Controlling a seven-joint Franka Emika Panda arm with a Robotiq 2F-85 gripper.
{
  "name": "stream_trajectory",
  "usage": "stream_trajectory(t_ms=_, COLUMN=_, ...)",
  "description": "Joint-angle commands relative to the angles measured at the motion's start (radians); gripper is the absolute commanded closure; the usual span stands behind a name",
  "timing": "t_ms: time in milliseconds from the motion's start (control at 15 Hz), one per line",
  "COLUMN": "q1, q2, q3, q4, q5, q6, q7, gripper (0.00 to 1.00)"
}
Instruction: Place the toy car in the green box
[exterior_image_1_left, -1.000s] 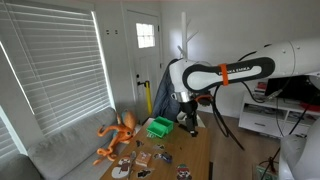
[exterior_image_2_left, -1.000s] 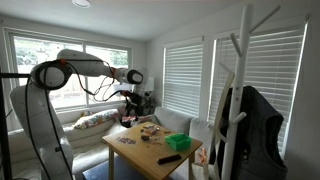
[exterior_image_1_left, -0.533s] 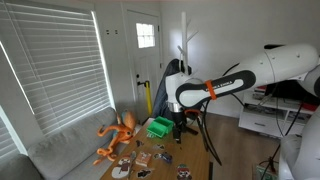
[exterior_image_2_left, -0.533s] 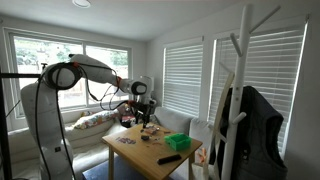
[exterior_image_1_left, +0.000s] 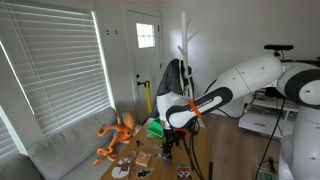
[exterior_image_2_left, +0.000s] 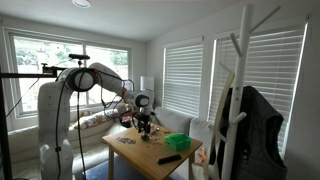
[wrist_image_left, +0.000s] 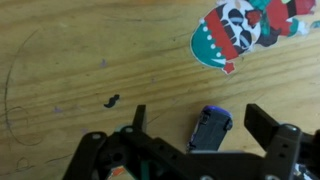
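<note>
My open gripper is above the toy car (wrist_image_left: 208, 128) and must move about 3 cm outward and lower about 2 cm first; it would miss above the car if it closed now.
In the wrist view the toy car (wrist_image_left: 208, 128) is small and black with a blue edge and lies on the wooden table below my two black fingers. My gripper (wrist_image_left: 200, 118) is open above it, with neither finger down beside it yet and neither touching. In both exterior views the gripper (exterior_image_1_left: 167, 148) (exterior_image_2_left: 145, 128) is low over the table. The green box (exterior_image_1_left: 156, 127) stands just behind the gripper, partly hidden by the arm. It also shows near the table's other end in an exterior view (exterior_image_2_left: 177, 143).
A round snowman sticker (wrist_image_left: 243, 28) lies beyond the car. An orange long-limbed toy (exterior_image_1_left: 119, 136) sits by the couch. Cards and small items lie on the table (exterior_image_1_left: 196, 158). A black remote (exterior_image_2_left: 168, 158) lies on the tabletop, and a coat rack (exterior_image_2_left: 240, 90) stands close to the camera.
The arm has folded and come down from well above the table, and the gripper now sits low over the toy car.
</note>
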Motion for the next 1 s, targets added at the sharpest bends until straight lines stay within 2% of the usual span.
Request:
stream_trajectory(t_ms=0, q1=0.010, q2=0.057, q3=0.004, q4=0.031, q5=-0.024, q6=0.070, q7=0.073, gripper=0.00)
stream_trajectory(t_ms=400, q1=0.023, q2=0.101, q3=0.006, q4=0.055, q5=-0.018, q6=0.117, q7=0.102, gripper=0.01)
stream_trajectory(t_ms=533, q1=0.025, q2=0.107, q3=0.006, q4=0.060, q5=-0.012, q6=0.112, q7=0.103, gripper=0.26)
stream_trajectory(t_ms=667, q1=0.027, q2=0.107, q3=0.005, q4=0.062, q5=-0.013, q6=0.108, q7=0.107, gripper=0.35)
stream_trajectory(t_ms=933, q1=0.017, q2=0.082, q3=-0.002, q4=0.045, q5=0.009, q6=0.095, q7=0.098, gripper=0.65)
